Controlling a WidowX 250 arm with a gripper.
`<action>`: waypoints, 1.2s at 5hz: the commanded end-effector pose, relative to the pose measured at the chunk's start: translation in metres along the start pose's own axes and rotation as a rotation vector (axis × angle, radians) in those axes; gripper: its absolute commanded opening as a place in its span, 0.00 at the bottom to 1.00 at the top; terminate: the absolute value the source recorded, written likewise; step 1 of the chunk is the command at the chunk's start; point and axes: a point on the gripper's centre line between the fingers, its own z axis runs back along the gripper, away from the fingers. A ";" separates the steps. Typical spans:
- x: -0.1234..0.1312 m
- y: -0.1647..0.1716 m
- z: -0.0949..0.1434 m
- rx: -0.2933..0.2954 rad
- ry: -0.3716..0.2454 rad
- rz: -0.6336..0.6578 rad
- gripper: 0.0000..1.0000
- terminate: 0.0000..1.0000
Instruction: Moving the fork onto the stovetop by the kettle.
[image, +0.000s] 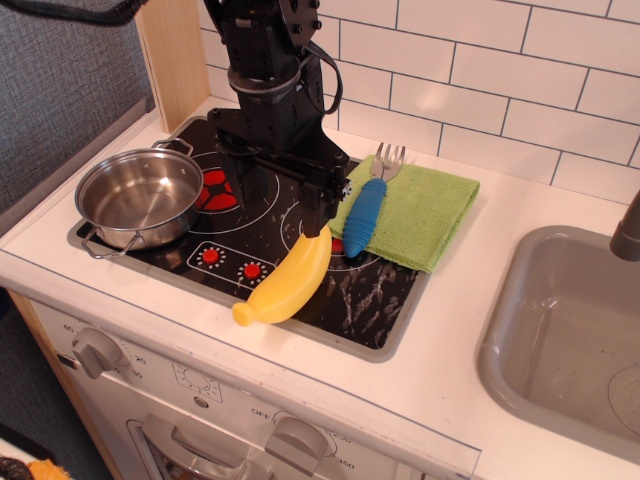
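Observation:
I will next grab the fork by its blue ribbed handle (365, 218) with my gripper, so I can move it onto the stovetop by the metal pot.
The fork (366, 212) has a blue ribbed handle and silver tines. It lies on a green cloth (425, 210), with its handle end reaching over the front edge of the cloth above the black stovetop (370, 295). The kettle (140, 195), a shiny steel pot with wire loop handles, sits on the stovetop's left burner. My gripper (279, 195) hangs over the middle of the stovetop between kettle and fork, its jaws spread wide with nothing between them. Its right finger (319, 205) is just left of the fork's handle.
A yellow toy banana (288, 280) lies on the stovetop's front, its tip just under my right finger. A grey sink (560, 340) with a dark faucet (627, 232) is to the right. A white tiled wall runs behind, and oven knobs (95, 352) sit below the counter's front edge.

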 end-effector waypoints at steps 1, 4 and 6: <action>0.000 0.000 0.000 0.000 0.000 0.000 1.00 0.00; 0.063 -0.010 -0.021 0.025 0.007 0.052 1.00 0.00; 0.081 -0.014 -0.046 0.019 0.043 0.090 1.00 0.00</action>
